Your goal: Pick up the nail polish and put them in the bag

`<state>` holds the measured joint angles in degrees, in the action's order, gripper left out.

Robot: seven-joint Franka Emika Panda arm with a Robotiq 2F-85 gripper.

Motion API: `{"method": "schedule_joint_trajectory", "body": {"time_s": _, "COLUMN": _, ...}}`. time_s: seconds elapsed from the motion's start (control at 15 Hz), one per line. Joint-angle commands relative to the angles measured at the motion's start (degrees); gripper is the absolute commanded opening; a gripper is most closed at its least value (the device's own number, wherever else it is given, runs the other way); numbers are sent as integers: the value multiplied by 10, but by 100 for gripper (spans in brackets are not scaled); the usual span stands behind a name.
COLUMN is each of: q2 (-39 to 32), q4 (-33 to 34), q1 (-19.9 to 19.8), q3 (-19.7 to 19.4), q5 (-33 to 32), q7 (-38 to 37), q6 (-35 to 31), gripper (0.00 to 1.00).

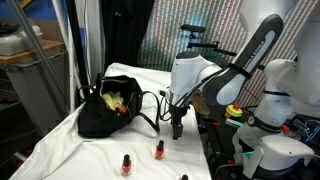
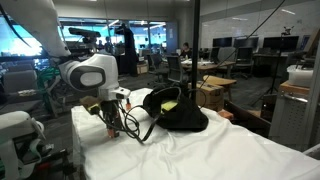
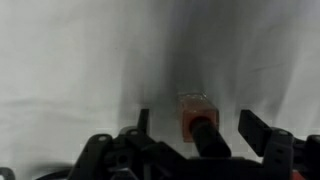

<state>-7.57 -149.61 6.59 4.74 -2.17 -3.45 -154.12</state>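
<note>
I need to close my gripper now. Closing now would hold the dark cap. The cap reaches up between my fingers, which are down on either side of it.
In the wrist view a nail polish bottle with a red-orange body and dark cap stands upright on the white cloth. My gripper is open, with one finger on each side of the bottle and a gap to both. In both exterior views the gripper hangs low over the table, beside the black bag. The bag lies open, its thin handles trailing toward the gripper. Three more nail polish bottles stand near the table's front edge.
A white cloth covers the table, and its edge runs close to the bottles. Yellow-green and red items show inside the bag's mouth. White robot parts stand beside the table. Office desks fill the background.
</note>
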Motion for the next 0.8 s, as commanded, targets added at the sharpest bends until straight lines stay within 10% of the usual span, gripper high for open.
{"method": "schedule_joint_trajectory", "body": {"time_s": 0.0, "q2": -32, "q4": 7, "q1": -1, "q3": -1, "q5": -13, "q7": 3, "q6": 2, "gripper": 63}}
{"method": "schedule_joint_trajectory", "body": {"time_s": 0.47, "q2": -30, "q4": 10, "q1": 1, "q3": -5, "q5": -32, "q7": -7, "q6": 14, "gripper": 17}}
{"method": "schedule_joint_trajectory", "body": {"time_s": 0.73, "q2": -22, "q4": 21, "q1": 3, "q3": -6, "q5": -52, "q7": -12, "q6": 54, "gripper": 21}}
